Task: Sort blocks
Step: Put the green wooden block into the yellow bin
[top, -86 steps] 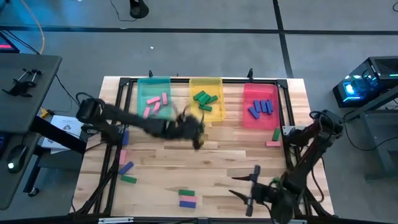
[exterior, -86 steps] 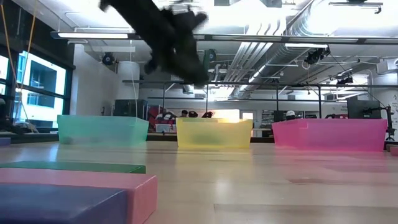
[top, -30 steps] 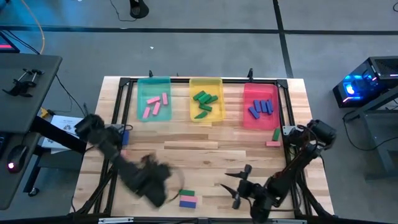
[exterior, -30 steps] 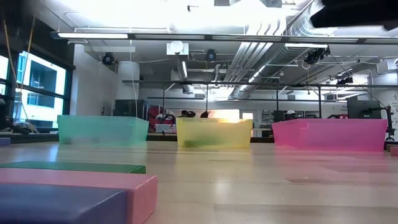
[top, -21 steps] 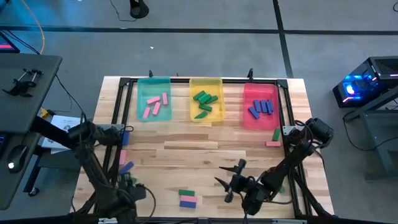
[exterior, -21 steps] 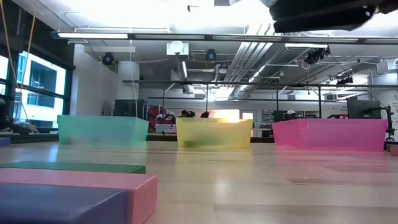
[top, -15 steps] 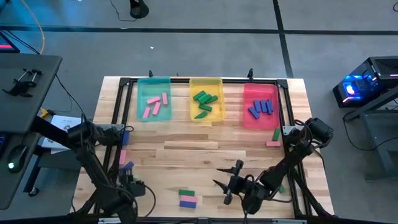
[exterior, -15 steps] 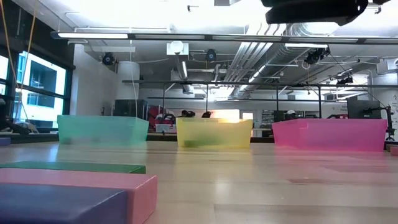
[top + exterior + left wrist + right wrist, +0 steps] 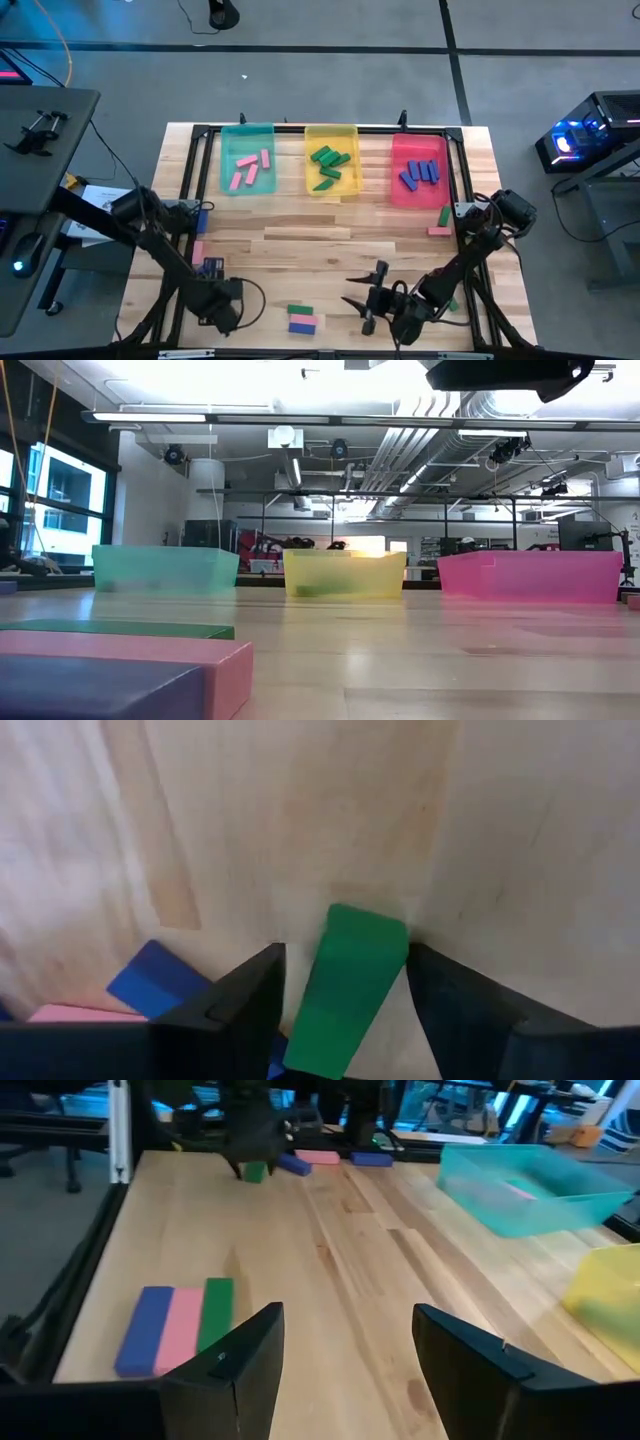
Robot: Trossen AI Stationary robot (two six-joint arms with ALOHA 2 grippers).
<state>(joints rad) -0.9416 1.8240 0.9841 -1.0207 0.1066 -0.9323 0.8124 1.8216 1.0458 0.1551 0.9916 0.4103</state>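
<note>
I need to raise my right gripper about 3 cm before closing it on the green block point(image 9: 300, 309) that my left gripper should bring to it, because only bare wood is between its fingers now, and they would miss.
My left gripper point(image 9: 345, 952) points down at the table's near left part point(image 9: 215, 295). It stands open, one finger on either side of a green block point(image 9: 345, 990) lying flat on the wood; whether a finger touches the block I cannot tell. A blue block point(image 9: 155, 978) and a pink one lie beside it. My right gripper point(image 9: 362, 298) hangs open over the near middle, nothing between its fingers point(image 9: 348, 1320). Ahead of it a blue, a pink and a green block point(image 9: 178, 1325) lie side by side.
At the far edge stand a teal tray point(image 9: 247, 158) with pink blocks, a yellow tray point(image 9: 331, 160) with green ones and a red tray point(image 9: 418, 170) with blue ones. Loose blocks lie along the left edge point(image 9: 198, 250) and by the right edge point(image 9: 440, 222).
My left gripper has swung toward the table's near left corner, rolled at the wrist and come down over the green block. My right gripper has shifted a little toward the table's left. No block has moved.
</note>
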